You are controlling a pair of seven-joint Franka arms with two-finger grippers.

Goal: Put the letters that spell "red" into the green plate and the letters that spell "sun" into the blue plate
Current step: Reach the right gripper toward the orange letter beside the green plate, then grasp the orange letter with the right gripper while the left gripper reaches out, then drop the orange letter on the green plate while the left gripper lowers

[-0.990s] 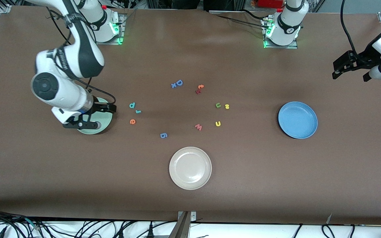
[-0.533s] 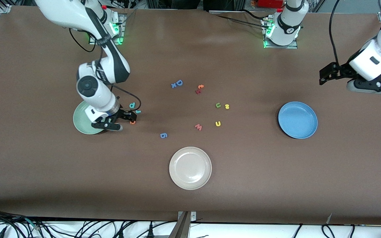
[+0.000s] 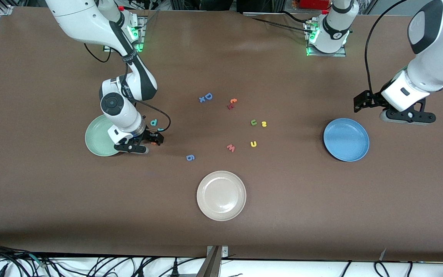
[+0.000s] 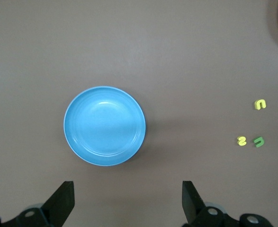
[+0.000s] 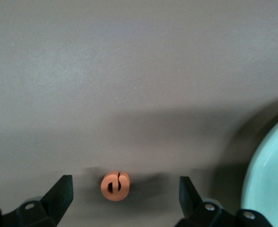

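Observation:
My right gripper closes on the orange "e" next, since the letter sits level between its fingers in the right wrist view. Closing now would catch it.
My right gripper [image 3: 152,139] hangs open low over the orange "e" [image 3: 154,143], right beside the green plate [image 3: 95,137]. In the right wrist view the "e" [image 5: 115,185] lies flat between the spread fingers of the right gripper [image 5: 124,203], touching neither, with the green plate's rim [image 5: 271,189] at the edge. The teal "d" [image 3: 153,122] and teal "r" [image 3: 160,129] lie just farther back. My left gripper [image 3: 364,102] is open in the air by the empty blue plate [image 3: 346,139]. The green "u" [image 3: 253,122], yellow "s" [image 3: 263,124] and yellow "n" [image 3: 253,144] sit mid-table.
A beige-white plate [image 3: 221,195] sits nearest the front camera. Other loose letters lie mid-table: blue "D" [image 3: 208,96], orange "t" [image 3: 233,101], pinkish "w" [image 3: 230,147] and blue "g" [image 3: 190,157].
The right arm swung off the green plate and came down over the orange "e". The left arm moved in from its end of the table toward the blue plate. Both grippers stayed open.

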